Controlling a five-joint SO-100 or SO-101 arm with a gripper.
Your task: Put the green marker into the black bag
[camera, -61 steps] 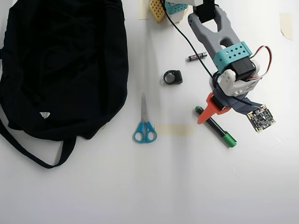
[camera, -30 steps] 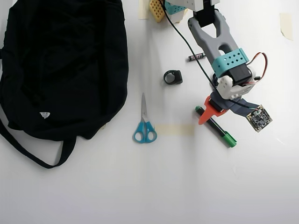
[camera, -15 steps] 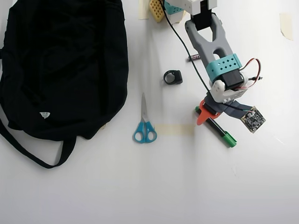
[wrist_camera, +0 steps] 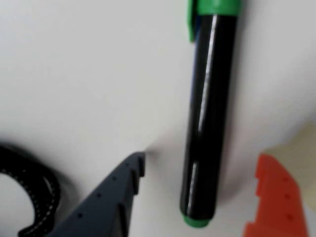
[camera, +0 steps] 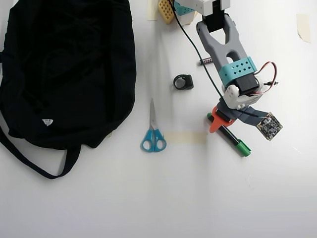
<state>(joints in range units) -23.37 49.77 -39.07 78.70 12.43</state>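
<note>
The gripper grabs the marker's black body next, to put the green marker (camera: 229, 134) into the black bag.
The green marker (camera: 229, 134) lies diagonally on the white table right of centre in the overhead view, its green cap (camera: 242, 148) pointing down-right. In the wrist view the black barrel (wrist_camera: 205, 113) runs top to bottom, cap at the top, small green tip at the bottom. My gripper (camera: 225, 123) is low over the marker's tip end and open. The dark grey finger (wrist_camera: 116, 197) stands on one side of the barrel and the orange finger (wrist_camera: 274, 197) on the other, both with a gap to it. The black bag (camera: 64, 69) fills the upper left, its strap (camera: 34, 166) trailing below.
Blue-handled scissors (camera: 153, 133) lie between bag and marker. A black ring-shaped part (camera: 183, 82) and a small battery (camera: 204, 61) sit above them near the arm. Tape patches (camera: 184, 137) mark the table. A black cable loop (wrist_camera: 29, 187) shows beside the grey finger.
Over two seconds the arm shifted slightly left and lowered around the marker's tip end. The marker has not moved. Since half a second ago almost nothing differs.
</note>
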